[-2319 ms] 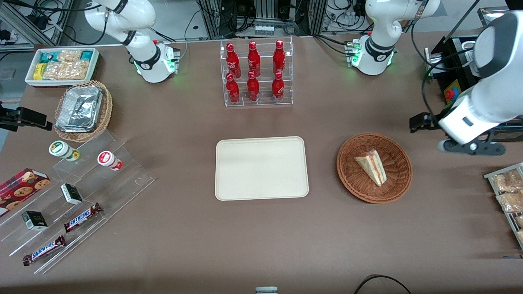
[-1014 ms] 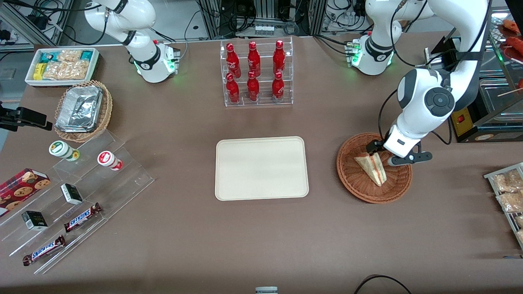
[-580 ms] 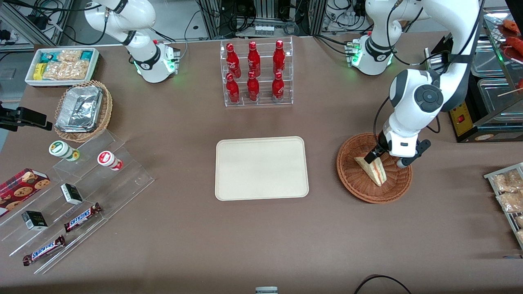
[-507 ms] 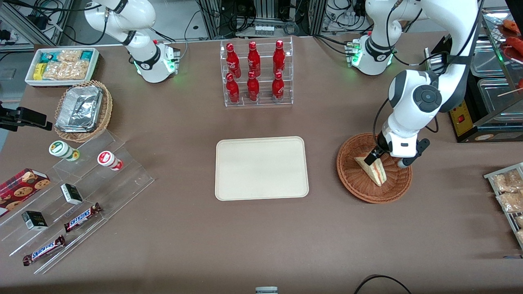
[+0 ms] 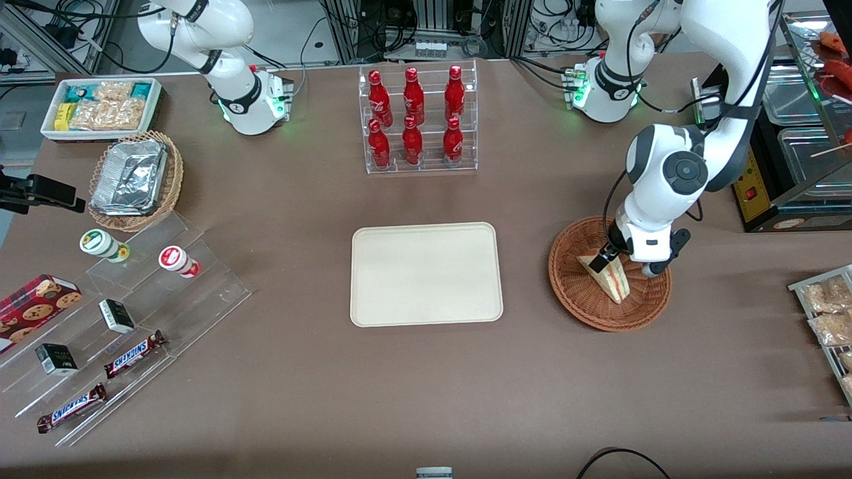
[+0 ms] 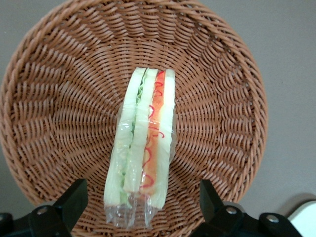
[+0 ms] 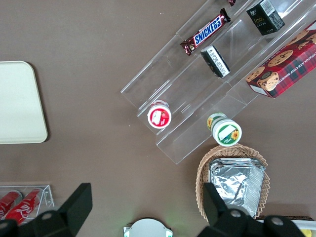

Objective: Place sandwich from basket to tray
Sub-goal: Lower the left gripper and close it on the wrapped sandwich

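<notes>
The sandwich is for the cream tray [image 5: 426, 274], so I should next pick it up by its wide end [image 5: 595, 267] with my left gripper.
The sandwich [image 5: 611, 277] [image 6: 145, 148], a plastic-wrapped wedge with red and green filling, lies in the reddish-brown wicker basket [image 5: 574, 299] [image 6: 222, 94]. My left gripper [image 5: 628, 261] [image 6: 143, 207] hangs low over the basket, open, one finger [image 6: 74, 201] on each side of the sandwich's wide end, with a gap between each finger and the bread. The cream tray [image 5: 426, 274] lies flat beside the basket, toward the parked arm's end of the table.
A clear rack of red bottles [image 5: 421, 120] stands farther from the front camera than the tray. Bagged snacks [image 5: 825, 313] lie at the working arm's end. A foil-lined basket [image 5: 136, 179] and an acrylic stand with candy bars [image 5: 133, 313] are at the parked arm's end.
The left arm swung in from the working arm's end of the table and came down over the basket. Its open gripper turned and sank lower around the sandwich's wide end.
</notes>
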